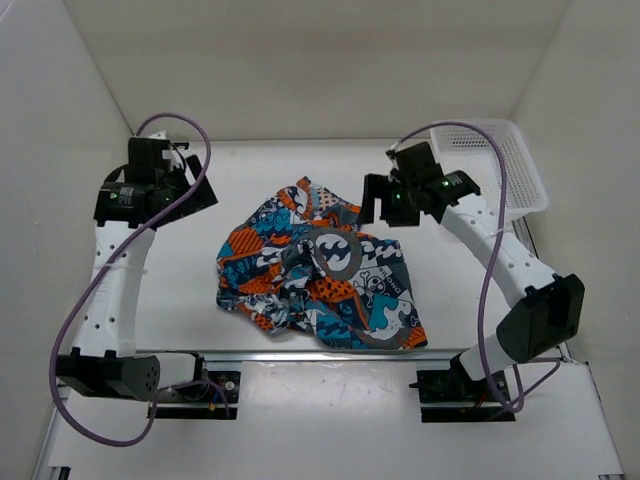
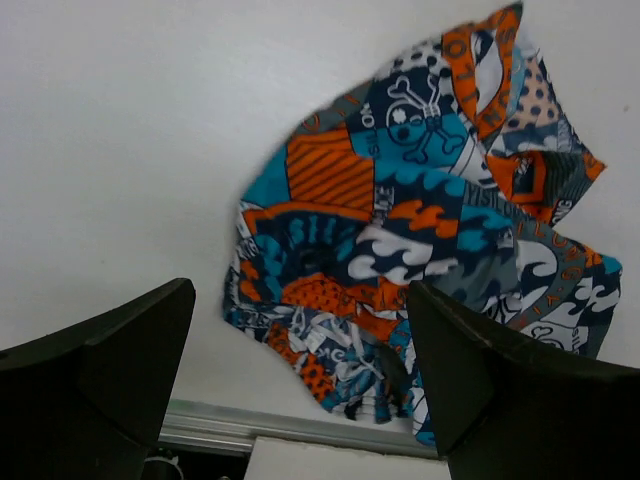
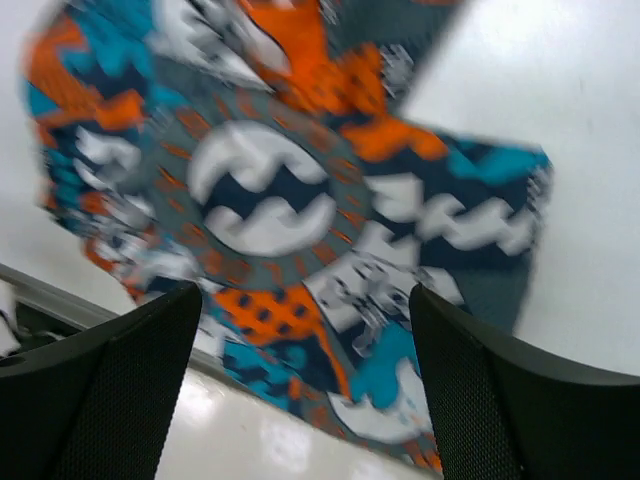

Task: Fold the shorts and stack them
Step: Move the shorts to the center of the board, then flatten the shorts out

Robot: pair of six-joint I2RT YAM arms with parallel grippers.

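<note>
The crumpled shorts should next be grabbed by their outer edge near the orange-striped patch [image 1: 229,246] [image 2: 274,182] with my left gripper. I will then spread them out for folding.
The shorts [image 1: 315,270], printed in orange, teal, navy and white, lie crumpled in a heap at the middle of the white table. In the left wrist view the shorts [image 2: 420,240] spread to the right of centre. In the right wrist view the shorts [image 3: 290,200] fill the frame, blurred. My left gripper [image 1: 190,185] hovers open above the table, left of the heap and apart from it. My right gripper [image 1: 380,210] hangs open over the heap's upper right part, nothing between its fingers. The left gripper [image 2: 300,330] and right gripper [image 3: 305,330] both show wide gaps.
A white mesh basket [image 1: 500,165] stands at the back right, behind the right arm. White walls close in the table on three sides. A metal rail [image 1: 300,355] runs along the near edge by the arm bases.
</note>
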